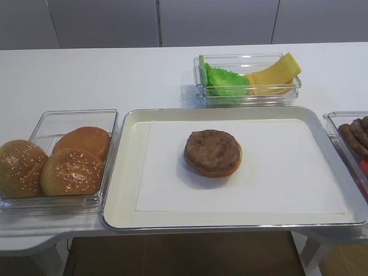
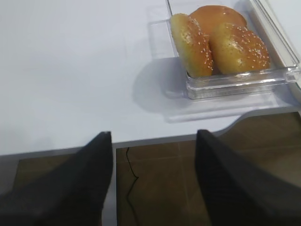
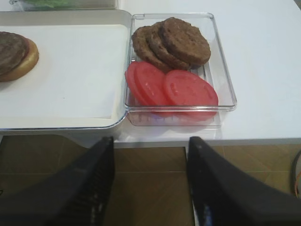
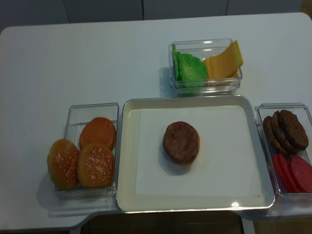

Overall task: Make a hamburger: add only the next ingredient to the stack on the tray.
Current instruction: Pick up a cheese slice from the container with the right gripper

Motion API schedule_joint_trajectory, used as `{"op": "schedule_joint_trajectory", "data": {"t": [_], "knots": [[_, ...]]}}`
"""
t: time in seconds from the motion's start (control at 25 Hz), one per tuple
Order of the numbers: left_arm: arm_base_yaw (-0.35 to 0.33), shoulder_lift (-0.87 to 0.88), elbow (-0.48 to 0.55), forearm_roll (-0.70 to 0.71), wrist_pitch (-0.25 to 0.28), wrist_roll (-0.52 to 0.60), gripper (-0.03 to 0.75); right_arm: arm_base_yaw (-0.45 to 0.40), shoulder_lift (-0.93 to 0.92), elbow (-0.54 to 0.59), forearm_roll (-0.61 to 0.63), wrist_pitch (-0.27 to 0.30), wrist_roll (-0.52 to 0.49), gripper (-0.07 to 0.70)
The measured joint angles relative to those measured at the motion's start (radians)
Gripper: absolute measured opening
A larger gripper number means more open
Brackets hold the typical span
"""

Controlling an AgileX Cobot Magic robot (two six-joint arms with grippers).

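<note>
Next, the right gripper takes hold of the yellow cheese slice that pokes up past the container's rim (image 4: 225, 40) by its raised corner (image 4: 236, 45).
The stack (image 1: 213, 152) (image 4: 181, 142) is a brown patty on a flat bun bottom, in the middle of the silver paper-lined tray (image 1: 129, 172) (image 4: 127, 161); its edge shows at the left of the right wrist view (image 3: 14, 54). Yellow cheese slices (image 1: 275, 73) (image 4: 223, 61) lean in a clear container behind the tray, beside green lettuce (image 1: 225, 80) (image 4: 190, 67). My right gripper (image 3: 150, 183) hangs open and empty off the table's front edge, below the tray's right corner. My left gripper (image 2: 154, 181) is also open and empty, off the front edge left of the bun container. Neither gripper shows in the overhead views.
A clear container with sesame buns (image 1: 52, 167) (image 2: 221, 40) and a flat bun half (image 4: 98, 132) sits left of the tray. At the right, another container (image 3: 225, 61) (image 4: 302, 109) holds spare patties (image 3: 171, 42) and tomato slices (image 3: 171, 87).
</note>
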Motion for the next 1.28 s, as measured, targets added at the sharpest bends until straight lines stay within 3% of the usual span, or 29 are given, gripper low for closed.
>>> {"op": "schedule_joint_trajectory", "data": {"t": [0.6,0.84,1.28], "knots": [[0.000,0.000,0.000,0.000,0.000,0.000,0.415,0.000,0.000,-0.002,0.003,-0.008,0.000,0.376],[0.000,0.000,0.000,0.000,0.000,0.000,0.415,0.000,0.026,-0.065,0.049,-0.085,0.093,0.376],[0.000,0.000,0.000,0.000,0.000,0.000,0.415,0.000,0.410,-0.153,0.169,-0.243,0.109,0.376]]}}
